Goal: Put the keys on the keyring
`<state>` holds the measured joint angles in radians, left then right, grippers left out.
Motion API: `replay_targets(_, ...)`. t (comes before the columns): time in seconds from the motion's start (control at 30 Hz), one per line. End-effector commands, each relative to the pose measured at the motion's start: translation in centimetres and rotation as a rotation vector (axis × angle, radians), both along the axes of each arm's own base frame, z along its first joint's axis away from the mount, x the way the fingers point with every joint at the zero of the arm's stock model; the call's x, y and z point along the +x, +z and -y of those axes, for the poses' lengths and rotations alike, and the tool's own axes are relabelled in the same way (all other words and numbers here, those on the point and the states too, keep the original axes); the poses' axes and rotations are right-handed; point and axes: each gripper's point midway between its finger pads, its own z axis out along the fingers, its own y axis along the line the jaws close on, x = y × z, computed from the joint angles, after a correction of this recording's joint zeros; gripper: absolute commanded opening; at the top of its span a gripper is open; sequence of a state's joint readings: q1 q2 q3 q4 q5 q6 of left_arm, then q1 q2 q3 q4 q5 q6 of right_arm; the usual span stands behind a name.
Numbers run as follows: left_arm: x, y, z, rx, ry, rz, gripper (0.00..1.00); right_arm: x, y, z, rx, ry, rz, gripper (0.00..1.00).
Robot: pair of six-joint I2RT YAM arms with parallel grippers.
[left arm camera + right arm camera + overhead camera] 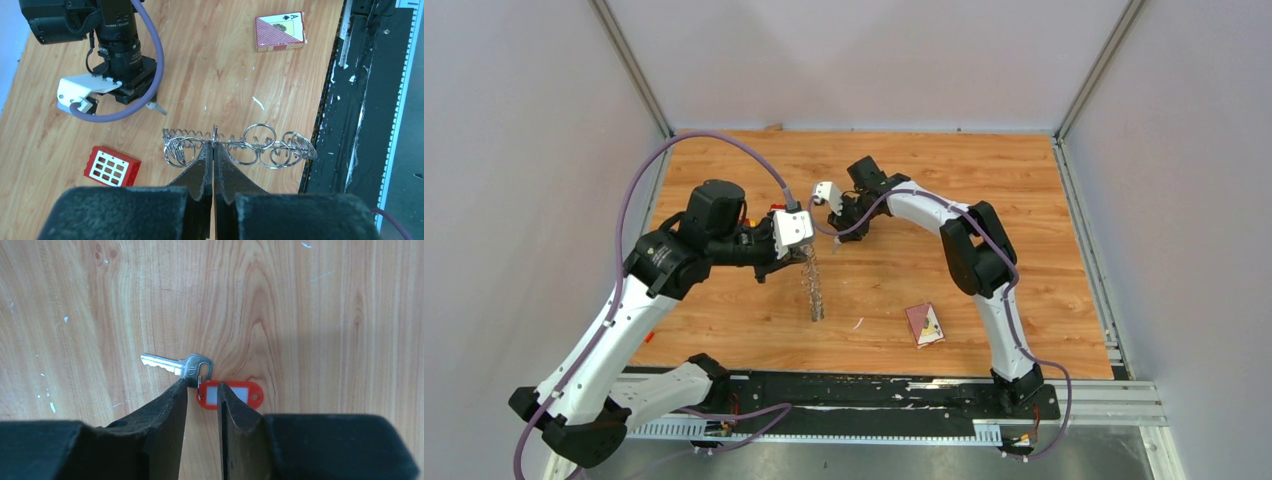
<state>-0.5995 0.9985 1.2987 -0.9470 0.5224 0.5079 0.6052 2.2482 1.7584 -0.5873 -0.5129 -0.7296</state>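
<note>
The key's small ring at the tag lies between my right gripper's fingers and closing now would catch the ring, so it is time to close.
My left gripper (214, 145) is shut on the keyring (260, 145), a silvery wire coil with several small split rings along it, seen edge-on. In the top view the keyring (813, 288) hangs below that gripper (805, 254) above the table. One of the keys (170, 364), silvery with a red tag (241, 394) and a white label, lies flat on the wood. My right gripper (202, 385) hovers just over it with its jaws a little apart. The left finger is at the key's head, and the right finger covers part of the tag. Nothing is pinched.
A red block with white squares (111, 166) lies on the table left of the keyring. A maroon card box (924, 324) sits toward the near right. My right arm's wrist (120, 50) is close beyond the keyring. The black base rail (874, 392) runs along the near edge.
</note>
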Motion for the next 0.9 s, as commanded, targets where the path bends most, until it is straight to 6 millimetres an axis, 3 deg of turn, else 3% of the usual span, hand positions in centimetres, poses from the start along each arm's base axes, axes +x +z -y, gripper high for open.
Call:
replay_targets(0.0,-0.05,1.34,0.28,-0.04,-0.026,0.052,0.0,0.71,0.25,-0.94,0.006,0.022,0.027,0.29)
replay_targets(0.5,-0.05,1.28,0.32,-0.04,-0.028,0.052,0.0,0.52,0.49,-0.78,0.004,0.026,0.034,0.24)
replay_targets(0.87,-0.04,1.07,0.3,-0.036,-0.028,0.049,0.0,0.66,0.02,-0.97,0.006,0.019,0.02,0.1)
